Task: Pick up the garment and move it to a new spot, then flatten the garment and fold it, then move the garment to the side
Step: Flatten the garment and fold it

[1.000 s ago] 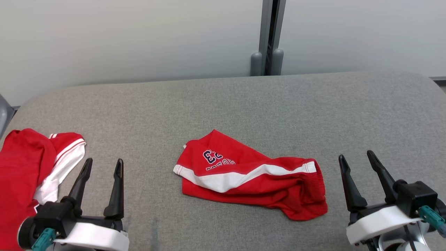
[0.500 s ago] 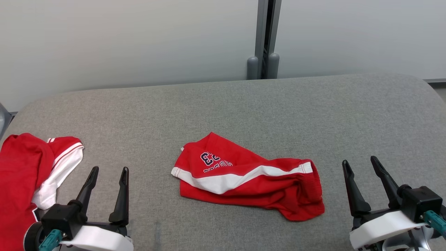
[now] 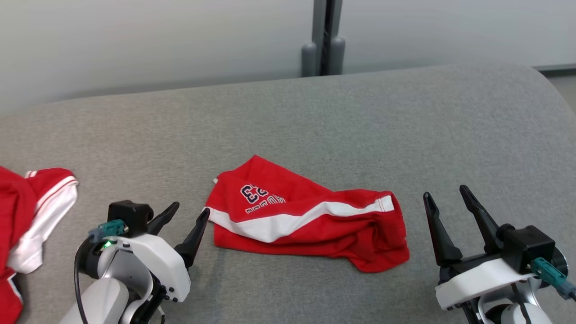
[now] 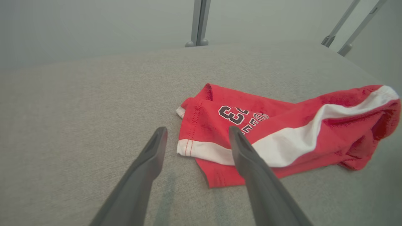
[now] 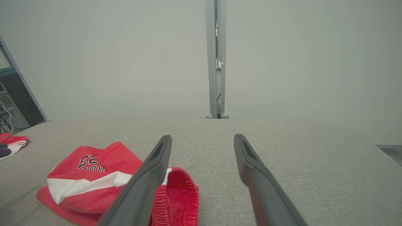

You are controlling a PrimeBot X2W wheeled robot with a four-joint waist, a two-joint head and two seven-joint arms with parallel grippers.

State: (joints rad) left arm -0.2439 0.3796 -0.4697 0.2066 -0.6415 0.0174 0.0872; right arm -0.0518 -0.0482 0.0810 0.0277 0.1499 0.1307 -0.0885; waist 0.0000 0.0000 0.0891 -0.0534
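Observation:
The garment's crumpled red body [image 3: 337, 235] lies slack while its white-striped hem corner [image 3: 212, 213] sticks out free, so my left gripper needs to reach the garment and take hold of it by that corner.
The garment [image 3: 310, 220] is a pair of red shorts with a white stripe and a dark number print, lying crumpled in the middle of the grey padded table [image 3: 315, 117]. In the left wrist view the garment [image 4: 282, 131] lies just ahead, its near corner between the fingertips' line of sight. My left gripper [image 3: 189, 215] is open, turned toward the garment's left corner and close to it. My right gripper [image 3: 445, 194] is open, a little right of the garment's waistband. The right wrist view has the garment [image 5: 94, 185] at the lower left.
A second red and white garment [image 3: 27, 220] lies at the table's left edge, also as a red bundle [image 5: 12, 141] far left. A grey post [image 3: 324, 40] stands behind the table against a pale wall. Bare grey surface spreads behind and right of the shorts.
My left arm has swung right and rotated, bringing its fingers up to the garment's left corner. The camera has shifted, so the whole scene slid left. The right gripper holds its place.

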